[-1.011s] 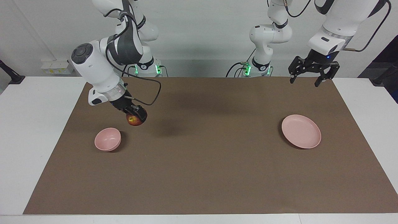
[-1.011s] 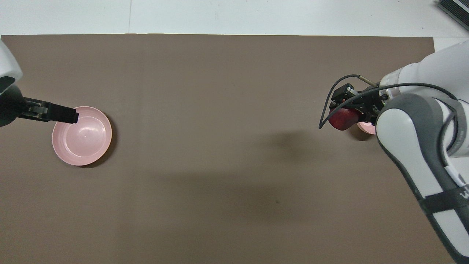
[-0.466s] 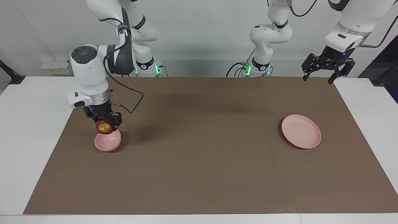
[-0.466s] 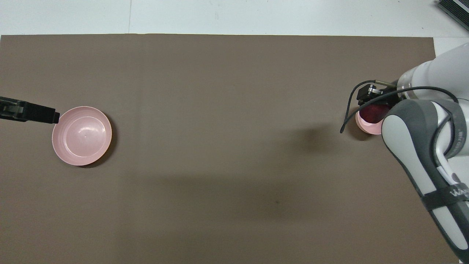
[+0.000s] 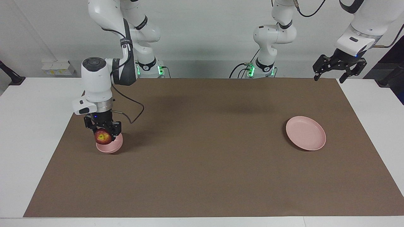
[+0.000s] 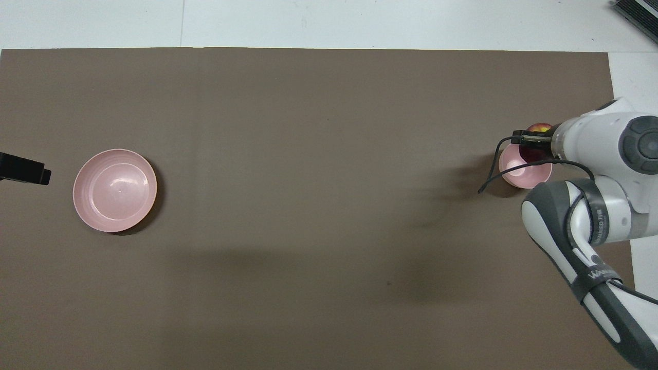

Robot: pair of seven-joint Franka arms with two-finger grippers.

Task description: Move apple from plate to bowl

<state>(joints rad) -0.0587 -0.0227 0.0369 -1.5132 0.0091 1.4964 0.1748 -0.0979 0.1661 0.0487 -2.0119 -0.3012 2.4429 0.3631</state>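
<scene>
The red apple juts past the pink bowl's far rim (image 6: 513,147). My right gripper needs to lower the apple about 7 cm toward the bowl before releasing the apple.
The dark red apple (image 5: 103,136) with its yellowish patch is held in my right gripper (image 5: 103,135), which is shut on it and points straight down just over the small pink bowl (image 5: 111,147) at the right arm's end of the table. From overhead, the apple (image 6: 535,139) shows partly under the wrist, above the bowl (image 6: 520,174). The flat pink plate (image 5: 305,132) lies bare at the left arm's end, also seen in the overhead view as the plate (image 6: 114,189). My left gripper (image 5: 339,67) hangs open high over the mat's corner beside its base.
A brown mat (image 5: 208,157) covers most of the white table. A black cable (image 5: 132,107) loops from the right wrist toward the mat's middle. One dark fingertip (image 6: 24,174) of the left gripper shows at the overhead view's edge, beside the plate.
My right gripper swung with the apple from beside the bowl to directly over it and turned vertical. My left gripper rose and drew back away from the plate.
</scene>
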